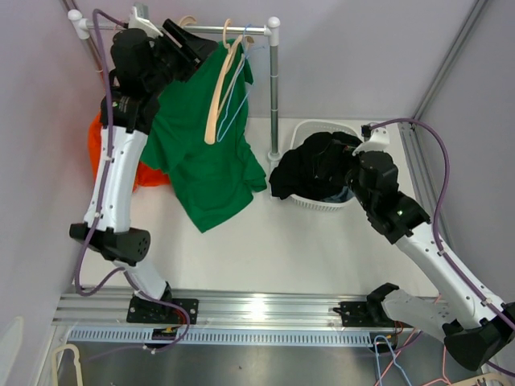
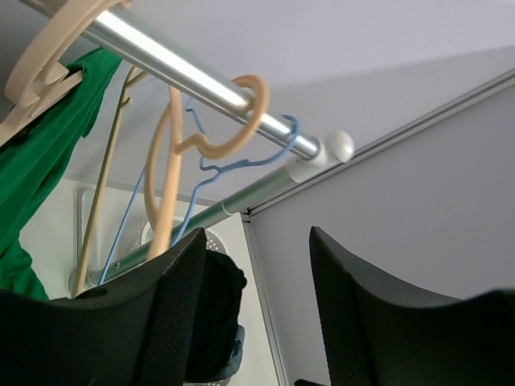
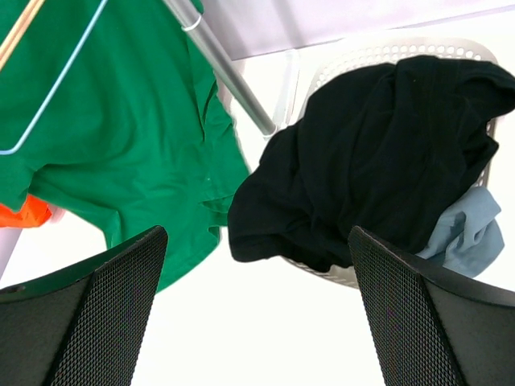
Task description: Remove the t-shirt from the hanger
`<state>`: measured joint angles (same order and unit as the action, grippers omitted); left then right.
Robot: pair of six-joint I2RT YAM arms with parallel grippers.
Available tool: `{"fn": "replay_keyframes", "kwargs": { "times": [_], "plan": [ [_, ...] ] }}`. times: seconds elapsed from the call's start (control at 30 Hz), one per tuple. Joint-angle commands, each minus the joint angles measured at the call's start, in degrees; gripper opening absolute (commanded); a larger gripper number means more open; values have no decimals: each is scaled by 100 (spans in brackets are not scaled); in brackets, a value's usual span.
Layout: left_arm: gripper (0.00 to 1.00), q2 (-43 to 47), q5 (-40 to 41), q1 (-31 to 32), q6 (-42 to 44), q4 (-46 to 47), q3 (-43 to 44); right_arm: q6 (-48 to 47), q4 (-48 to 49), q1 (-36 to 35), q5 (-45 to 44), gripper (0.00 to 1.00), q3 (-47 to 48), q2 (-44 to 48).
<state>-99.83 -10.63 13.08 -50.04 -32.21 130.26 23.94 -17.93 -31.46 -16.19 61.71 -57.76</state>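
Note:
I need to grab the green t-shirt's beige hanger at its hook's base (image 2: 42, 89) next with my left gripper to remove the t-shirt. This leaves the hanger's sides free.
A green t-shirt (image 1: 201, 157) hangs on a beige hanger (image 2: 36, 68) from the silver rail (image 1: 241, 29) of the rack. My left gripper (image 1: 187, 48) is up at the rail beside the shirt's shoulder. In the left wrist view the left gripper (image 2: 257, 314) is open and empty, and the shirt (image 2: 36, 161) is off to its left. My right gripper (image 1: 350, 173) hovers over the basket. In the right wrist view the right gripper (image 3: 257, 314) is open and empty, with the green shirt (image 3: 121, 137) to its upper left.
An empty beige hanger (image 1: 217, 96) and a blue wire hanger (image 1: 235, 100) hang on the rail in front of the shirt. A white basket (image 1: 310, 203) holds a black garment (image 1: 310, 165) and a blue-grey cloth (image 3: 463, 233). An orange cloth (image 1: 98, 145) lies behind the left arm. A rack post (image 1: 274, 88) stands by the basket.

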Motion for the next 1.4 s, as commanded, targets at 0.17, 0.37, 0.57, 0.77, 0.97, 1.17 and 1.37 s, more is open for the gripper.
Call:
{"fn": "replay_keyframes", "kwargs": {
  "times": [0.17, 0.37, 0.57, 0.77, 0.97, 1.17, 1.37],
  "plan": [
    [66, 1141, 588, -121, 1529, -461, -9, 93, -17, -185, -139, 99, 34, 195],
    [88, 1327, 554, -384, 3191, -181, -862, 67, -34, -237, 45, 99, 113, 177],
    [92, 1027, 624, -447, 4291, -15, -1027, -30, -87, -255, 89, 99, 262, 160],
    [91, 905, 677, -456, 4801, 681, -1275, -100, -44, -255, 98, 99, 315, 195],
    [86, 316, 756, -456, 4951, 627, -494, -144, -70, -255, 186, 100, 490, 133],
    [86, -359, 554, -464, 4925, 681, 33, -250, -61, -255, 247, 100, 789, 28],
    [80, -932, 510, -482, 4785, 636, 589, -338, 88, -255, 344, 99, 842, -51]
  ]
}}
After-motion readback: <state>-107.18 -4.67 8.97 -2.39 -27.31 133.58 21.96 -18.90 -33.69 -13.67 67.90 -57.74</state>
